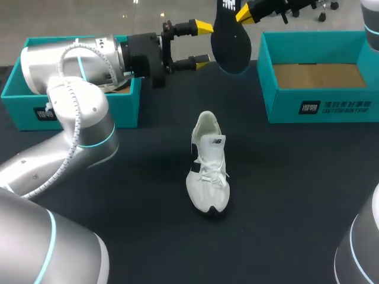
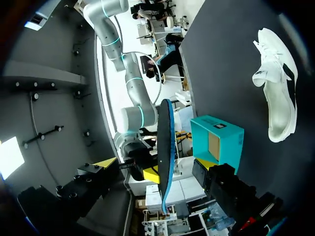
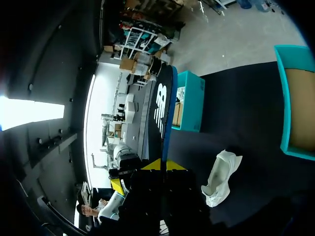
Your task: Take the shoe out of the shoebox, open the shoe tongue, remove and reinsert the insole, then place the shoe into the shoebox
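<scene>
Next, my left gripper grabs the insole by its wide, free-hanging end, since my right gripper's fingers already crowd the narrower end.
A black insole is held roughly flat above the table's far side, with my right gripper shut on its right side edge. In the right wrist view the insole stands out from between the yellow tips of that gripper. My left gripper is open just left of the insole, its tips level with it. From the left wrist, the insole shows edge-on ahead of the open left gripper. The white shoe lies on the dark table, toe towards the front, also seen as shoe and shoe.
An open teal shoebox stands at the back right. A second teal box part sits at the back left, half hidden by my left arm. The same teal box lies beyond the shoe in the right wrist view.
</scene>
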### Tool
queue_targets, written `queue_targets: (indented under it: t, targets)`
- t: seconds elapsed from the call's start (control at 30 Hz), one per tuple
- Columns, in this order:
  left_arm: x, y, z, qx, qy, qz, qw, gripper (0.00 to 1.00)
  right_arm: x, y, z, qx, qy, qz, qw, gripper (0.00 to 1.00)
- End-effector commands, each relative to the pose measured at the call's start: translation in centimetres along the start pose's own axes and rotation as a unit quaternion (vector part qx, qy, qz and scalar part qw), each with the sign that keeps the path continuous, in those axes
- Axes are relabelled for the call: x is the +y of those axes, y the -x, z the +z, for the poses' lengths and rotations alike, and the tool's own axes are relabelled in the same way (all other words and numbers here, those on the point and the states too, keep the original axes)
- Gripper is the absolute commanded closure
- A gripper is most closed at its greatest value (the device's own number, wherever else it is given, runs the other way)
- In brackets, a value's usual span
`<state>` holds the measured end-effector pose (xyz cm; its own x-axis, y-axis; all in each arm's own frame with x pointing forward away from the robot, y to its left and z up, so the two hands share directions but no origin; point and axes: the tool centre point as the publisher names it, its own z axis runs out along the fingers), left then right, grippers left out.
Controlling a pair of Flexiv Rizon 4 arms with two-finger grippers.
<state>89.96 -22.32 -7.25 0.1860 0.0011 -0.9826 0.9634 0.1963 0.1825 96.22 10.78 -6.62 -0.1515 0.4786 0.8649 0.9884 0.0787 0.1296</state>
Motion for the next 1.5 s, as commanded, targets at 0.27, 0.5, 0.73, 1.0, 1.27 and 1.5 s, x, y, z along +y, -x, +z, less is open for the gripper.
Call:
queue_targets:
  t: [0.27,0.5,0.73,1.0,1.27,1.5]
  targets:
    - [0.4,-0.8,0.7,-0.02,-0.003,-0.006,1.0,0.15,-1.1,-0.3,1.3,0.008,0.008,0.019,1.0,1.0]
    - [0.3,-0.8,1.2,-0.017,-0.01,-0.006,1.0,0.18,-1.5,-0.4,1.7,0.007,0.002,0.018,1.0,1.0]
    - [0.2,-0.8,1.5,-0.018,-0.014,-0.007,1.0,0.39,-1.4,-0.8,2.4,0.011,0.001,0.015,1.0,1.0]
    - [0.4,-1.1,1.8,-0.015,-0.012,-0.012,1.0,0.64,-1.2,-1.0,2.8,0.015,0.002,0.014,1.0,1.0]
    - [0.8,-1.4,2.1,-0.011,-0.005,-0.011,1.0,1.0,-1.7,-0.9,3.1,0.021,0.011,0.019,1.0,1.0]
    - [0.9,-1.6,2.3,-0.011,-0.004,-0.012,1.0,1.0,-1.8,-0.8,2.9,0.019,0.016,0.02,1.0,1.0]
